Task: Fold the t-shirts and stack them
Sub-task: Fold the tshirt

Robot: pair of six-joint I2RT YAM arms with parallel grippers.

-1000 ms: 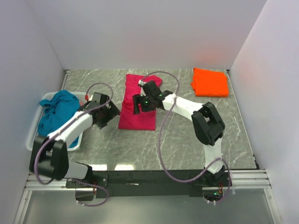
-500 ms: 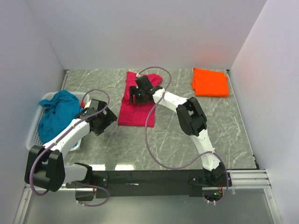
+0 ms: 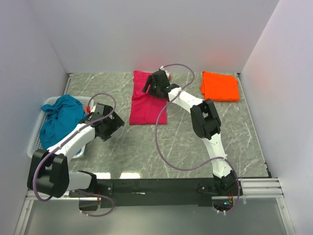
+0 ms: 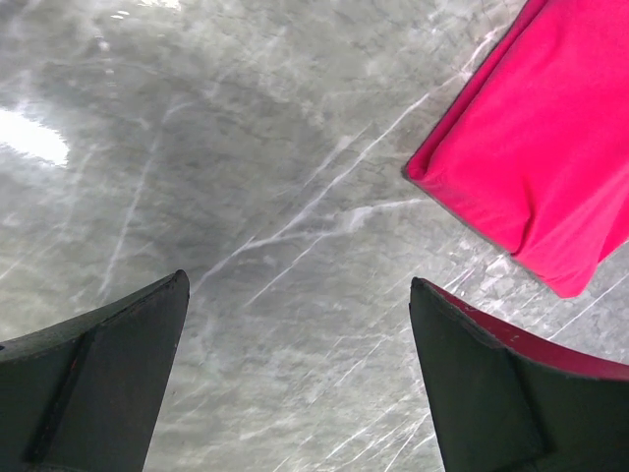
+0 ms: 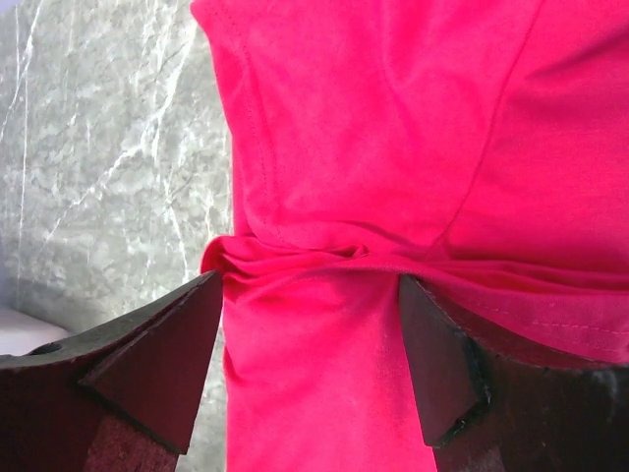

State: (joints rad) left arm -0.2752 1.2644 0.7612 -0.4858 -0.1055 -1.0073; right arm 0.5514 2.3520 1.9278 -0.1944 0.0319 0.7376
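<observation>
My left gripper grabs the t-shirt's near corner on the basket side next, to fold the magenta-pink t-shirt's near end over.
The magenta-pink t-shirt lies as a folded strip at the table's middle back. My right gripper is over its far end; in the right wrist view the gripper is open, its fingers astride a bunched fold of the pink cloth. My left gripper is open and empty over bare marble, left of the shirt; the shirt's near corner shows at the upper right of the left wrist view, beyond the gripper. The orange t-shirt lies folded at the back right. The teal-blue t-shirt lies crumpled in the basket.
A white lattice basket stands at the table's left edge. White walls close the back and both sides. The grey marble table is bare in front of the shirts.
My right gripper has moved toward the back wall, and the pink t-shirt has shifted back and slightly right with it. My left gripper has barely moved.
</observation>
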